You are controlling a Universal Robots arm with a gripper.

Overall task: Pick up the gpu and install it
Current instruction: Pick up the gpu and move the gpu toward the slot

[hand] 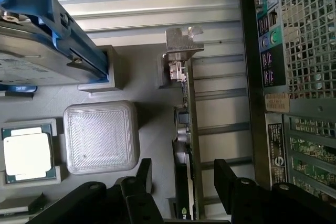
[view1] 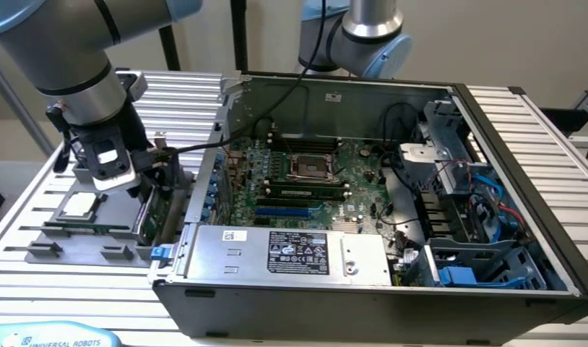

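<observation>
My gripper pinches the GPU by its upper edge (view1: 154, 194) next, which stands free, since the grey holder tray (view1: 72, 246) takes up the bottom of the GPU.
The gpu (view1: 147, 211) is a thin green card standing on edge in a grey holder tray (view1: 72, 246), just beside the open computer case (view1: 371, 289). In the wrist view the gpu (hand: 187, 124) shows edge-on, its silver bracket (hand: 181, 40) at the end far from the gripper. My gripper (view1: 130, 184) hangs right over the card. It is open (hand: 184, 182), and the black fingers (hand: 143, 174) straddle the card's near end, one on each side, with a gap between each and the card. Nothing is held.
The motherboard (view1: 304, 173) lies inside the case behind a silver power supply (view1: 284, 253). The tray also holds a square silver chip (hand: 26, 153), a pale square block (hand: 101, 137) and a hard drive with blue rails (hand: 47, 40). The base and shoulder of my arm (view1: 366, 36) stand behind the case.
</observation>
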